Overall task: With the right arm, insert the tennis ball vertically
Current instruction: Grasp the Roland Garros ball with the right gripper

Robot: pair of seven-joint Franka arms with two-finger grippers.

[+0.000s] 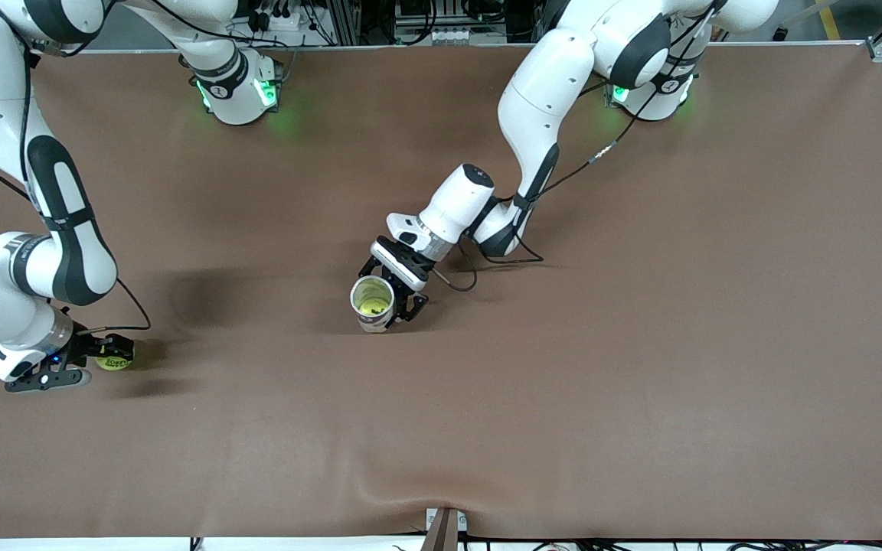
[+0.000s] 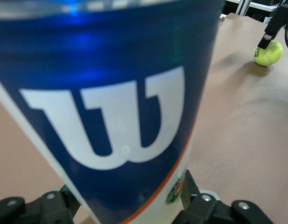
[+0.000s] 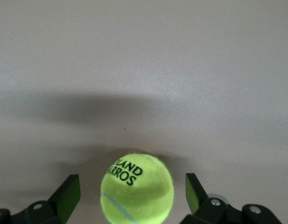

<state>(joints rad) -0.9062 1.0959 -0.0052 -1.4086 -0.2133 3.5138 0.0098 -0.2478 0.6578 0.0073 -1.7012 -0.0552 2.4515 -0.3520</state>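
The tennis ball needs to go into the ball can, so my right gripper will next grab it by its fuzzy sides on either side of the black lettering [image 3: 137, 190].
A yellow-green tennis ball [image 1: 113, 360] [image 3: 137, 189] lies on the brown table at the right arm's end. My right gripper [image 1: 106, 364] [image 3: 132, 191] is low around it, open, one finger on each side with a gap to the ball. Mid-table, an upright blue and white ball can [image 1: 374, 303] [image 2: 111, 102] stands with its top open and something yellow-green inside. My left gripper [image 1: 393, 295] [image 2: 127, 198] is shut on the can's side. The left wrist view also catches the tennis ball [image 2: 268, 52] in the distance, with a right fingertip [image 2: 273, 29] near it.
The brown table cover [image 1: 563, 398] is bare between ball and can. Both arm bases [image 1: 238, 92] [image 1: 651, 96] stand along the edge farthest from the front camera. A cable [image 1: 456, 279] loops on the table by the left wrist.
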